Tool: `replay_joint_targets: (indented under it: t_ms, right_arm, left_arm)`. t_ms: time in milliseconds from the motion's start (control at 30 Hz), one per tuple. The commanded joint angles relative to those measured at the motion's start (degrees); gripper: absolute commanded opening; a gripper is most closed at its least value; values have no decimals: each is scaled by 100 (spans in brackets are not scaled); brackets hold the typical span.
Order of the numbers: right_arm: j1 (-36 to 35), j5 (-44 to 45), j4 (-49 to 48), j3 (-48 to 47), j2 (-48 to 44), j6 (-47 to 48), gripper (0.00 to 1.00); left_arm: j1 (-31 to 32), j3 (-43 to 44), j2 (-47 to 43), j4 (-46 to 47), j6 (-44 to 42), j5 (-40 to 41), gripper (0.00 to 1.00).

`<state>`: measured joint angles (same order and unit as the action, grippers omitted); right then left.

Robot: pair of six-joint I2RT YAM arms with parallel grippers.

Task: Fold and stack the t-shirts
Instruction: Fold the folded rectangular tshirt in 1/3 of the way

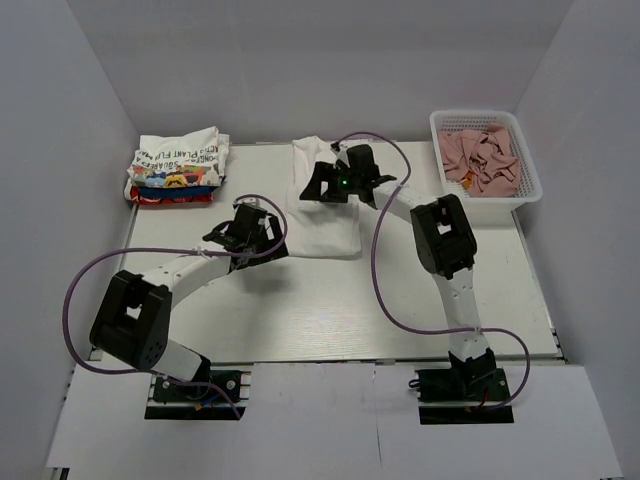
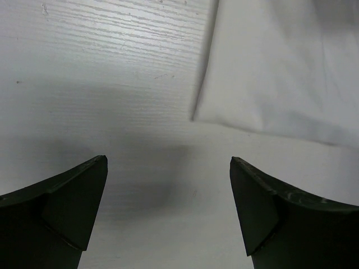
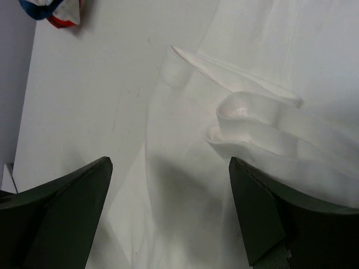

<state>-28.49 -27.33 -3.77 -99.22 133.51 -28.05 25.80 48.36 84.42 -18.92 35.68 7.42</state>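
The white t-shirt needs to be grabbed next by its near hem corner with my left gripper, so I can fold that edge over the folded strip.
A plain white t-shirt lies as a long folded strip in the middle back of the table. My right gripper hovers over its upper part, open and empty; the right wrist view shows bunched white folds ahead of its fingers. My left gripper is open and empty over bare table just left of the shirt's lower left corner. A stack of folded t-shirts, white with black lettering on top, colourful and red beneath, sits at the back left.
A white mesh basket with pinkish-brown cloths stands at the back right. White walls close in the table on three sides. A corner of the stack shows in the right wrist view.
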Motion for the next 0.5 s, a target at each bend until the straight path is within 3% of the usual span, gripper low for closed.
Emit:
replay_joint_targets:
  t_ms: [0, 133, 233, 467]
  right_arm:
    - [195, -296, -291, -379, -184, 89, 90]
    - [160, -404, -466, 393, -1045, 476, 90]
    - [177, -275, -915, 1866, -2238, 529, 90]
    - [221, 931, 69, 3680, -3595, 793, 90]
  left_arm:
    - [83, -99, -304, -86, 62, -56, 100]
    - [83, -169, -243, 168, 62, -196, 100]
    - [83, -169, -120, 458, -53, -311, 100]
    - [13, 86, 592, 968, -236, -504, 88]
